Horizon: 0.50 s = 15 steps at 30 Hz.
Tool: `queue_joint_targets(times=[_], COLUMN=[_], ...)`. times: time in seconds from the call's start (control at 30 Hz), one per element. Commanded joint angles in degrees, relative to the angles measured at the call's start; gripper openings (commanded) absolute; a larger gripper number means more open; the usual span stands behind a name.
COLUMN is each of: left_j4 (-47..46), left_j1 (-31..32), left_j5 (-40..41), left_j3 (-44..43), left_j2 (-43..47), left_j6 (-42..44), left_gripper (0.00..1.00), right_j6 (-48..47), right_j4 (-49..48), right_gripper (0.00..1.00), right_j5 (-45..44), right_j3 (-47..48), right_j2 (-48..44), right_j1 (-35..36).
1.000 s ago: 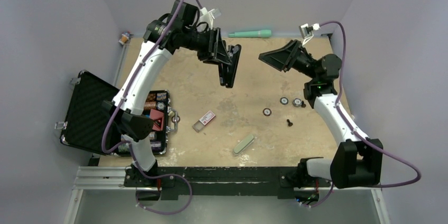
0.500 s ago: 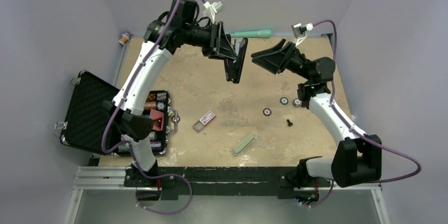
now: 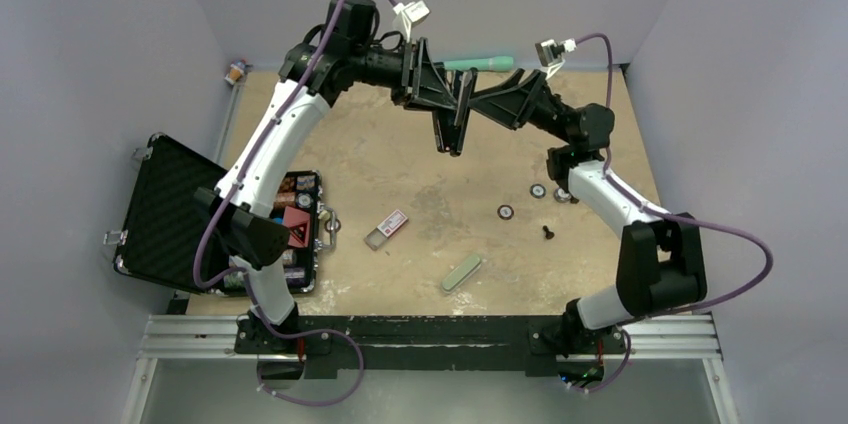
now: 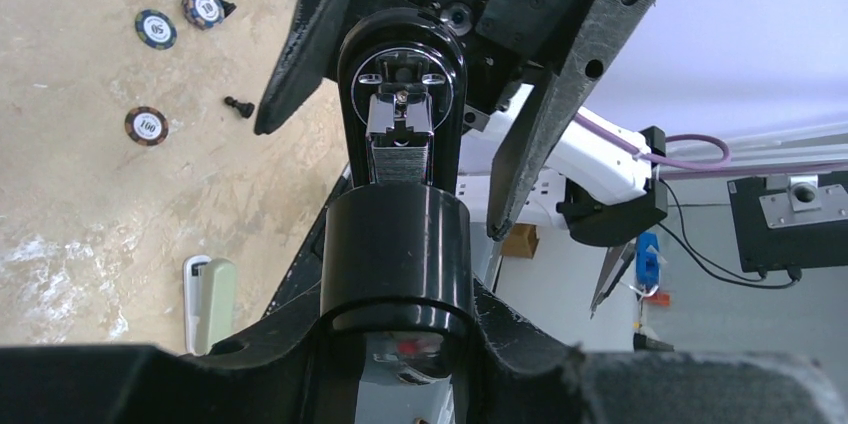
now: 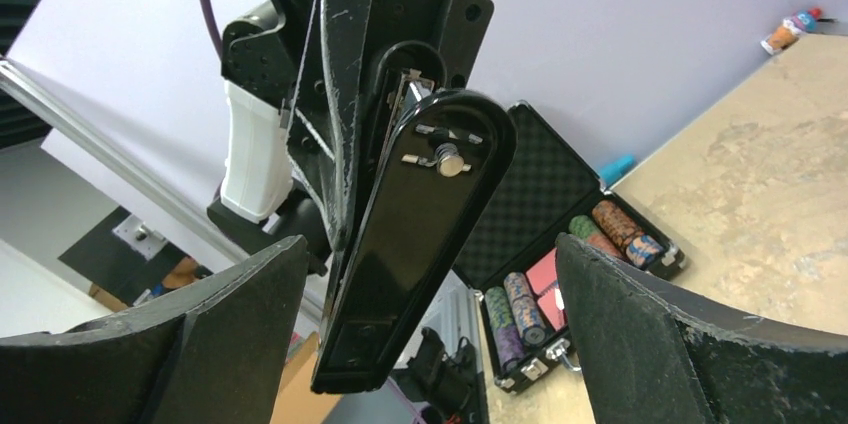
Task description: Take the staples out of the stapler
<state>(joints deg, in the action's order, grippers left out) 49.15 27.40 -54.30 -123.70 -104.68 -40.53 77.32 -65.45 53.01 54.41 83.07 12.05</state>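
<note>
Next, to open the black stapler (image 3: 452, 122) and unload its staples, my right gripper will grab its base by the end with the springy button (image 3: 468, 82).
My left gripper (image 3: 443, 96) is shut on the black stapler (image 3: 452, 122) and holds it high above the table, roughly level, pointing to the front. In the left wrist view the stapler (image 4: 400, 234) sticks out from my jaws (image 4: 400, 349), with silvery metal at its far end. My right gripper (image 3: 478, 104) is open and straddles the stapler's free end. In the right wrist view the stapler (image 5: 420, 234) hangs between my spread fingers (image 5: 250, 324) without touching them. I cannot make out loose staples; grey ribbed metal shows in the stapler's channel (image 4: 400, 156).
On the table lie a pale green stapler (image 3: 461, 272), a small clear box with a red-and-white label (image 3: 387, 229), poker chips (image 3: 506, 211) and a small black piece (image 3: 548, 233). An open black chip case (image 3: 290, 229) sits at the left. A green pen-like object (image 3: 475, 63) lies at the back.
My right gripper has swung left until its open fingers surround the stapler. My left gripper has carried the stapler a little right and back toward it.
</note>
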Motion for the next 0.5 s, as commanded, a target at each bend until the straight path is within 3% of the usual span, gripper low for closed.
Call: queue_joint_targets(times=[0.0,0.23,0.47], left_j4=[-7.5,-7.9,-8.3], left_j1=[0.2,1.2,2.2], left_j5=[-5.4,-6.2,-4.7], left_j3=[-0.2,0.1,0.2], left_j2=[4.6,4.4,4.3], left_j6=[-3.2,-3.5,-3.3], left_gripper=[0.0,0.0,0.0], right_j6=[7.1,13.7,14.7], right_j4=[-13.4,-21.6,-21.8], right_gripper=[0.99,0.99,0.99], right_j5=[0.2,0.4,0.7], right_j3=[4.5,7.0,7.9], right_j2=[2.3,6.0,7.0], right_j1=[0.6,0.9,1.6])
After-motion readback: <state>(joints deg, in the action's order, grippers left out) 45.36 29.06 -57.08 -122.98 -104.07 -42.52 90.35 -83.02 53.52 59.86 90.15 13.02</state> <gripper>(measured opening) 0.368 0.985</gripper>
